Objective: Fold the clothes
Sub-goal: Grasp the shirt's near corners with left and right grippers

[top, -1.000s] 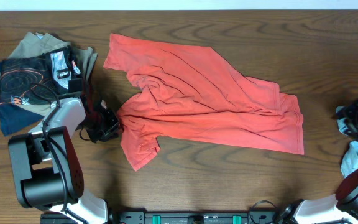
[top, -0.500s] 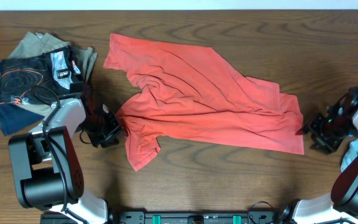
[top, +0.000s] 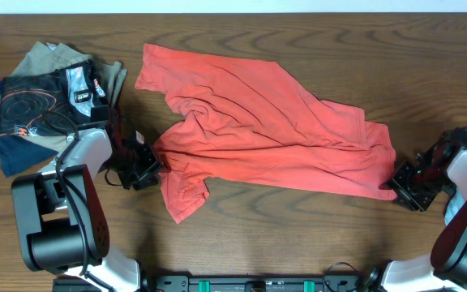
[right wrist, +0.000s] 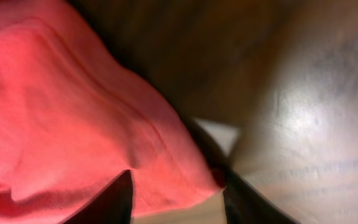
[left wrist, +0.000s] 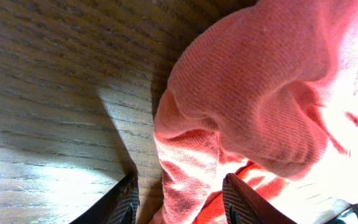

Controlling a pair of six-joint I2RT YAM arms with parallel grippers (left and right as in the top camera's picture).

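The sleeve edge of the coral-red T-shirt is opposite my right gripper's corner, so my left gripper needs to grab the shirt there next. Then the shirt can be spread for folding.
A coral-red T-shirt lies crumpled and spread across the middle of the wooden table. My left gripper is at the shirt's left sleeve edge. In the left wrist view the gripper is open, with a fold of the red cloth between its fingers and a gap on the left side. My right gripper is at the shirt's lower right corner. In the right wrist view this gripper has its jaws apart around that corner of the cloth. The view is blurred.
A pile of other garments, dark blue, black and khaki, sits at the far left. A light-blue garment lies at the right edge beside my right arm. The arm bases stand along the front edge.
My right arm has come in from the far right edge to the shirt's lower right corner. My left gripper has stayed at the sleeve and its jaws have widened.
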